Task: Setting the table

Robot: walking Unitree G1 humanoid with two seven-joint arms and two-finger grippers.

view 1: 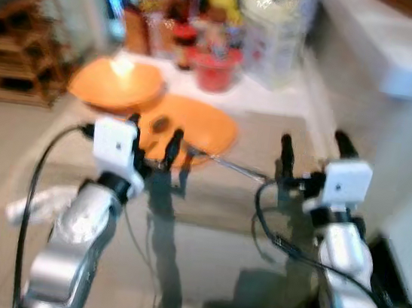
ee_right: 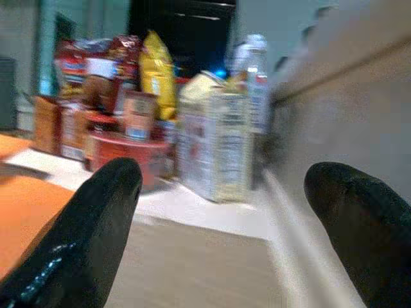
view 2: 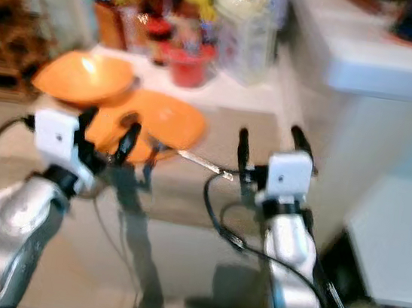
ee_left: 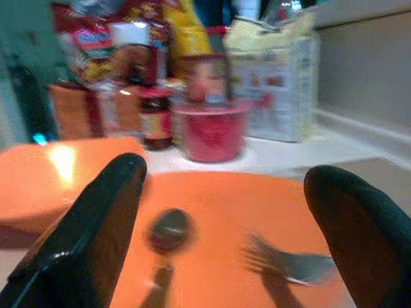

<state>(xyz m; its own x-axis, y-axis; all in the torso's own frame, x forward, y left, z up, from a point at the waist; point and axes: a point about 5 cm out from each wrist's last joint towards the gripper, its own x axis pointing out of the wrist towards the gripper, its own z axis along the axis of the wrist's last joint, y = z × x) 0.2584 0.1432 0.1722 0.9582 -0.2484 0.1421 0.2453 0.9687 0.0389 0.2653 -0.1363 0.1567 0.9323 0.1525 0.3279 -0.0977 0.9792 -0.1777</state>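
Observation:
The spoon's bowl is round and sloping, so my left gripper will next grab the narrow handle just below the bowl.
An orange plate lies on the table ahead of me, with a dark spoon and a silver fork resting on it. The fork's handle sticks out over the plate's right rim. A second orange dish sits just behind and left of the plate. My left gripper hovers open at the plate's near edge, pointing at the spoon. Right of the plate, my right gripper is open above bare table, holding nothing. The head views are blurred.
Behind the plates stand a red tub, a pale carton, jars and snack packs. A white counter runs along the right side. A wooden rack stands on the floor at the left.

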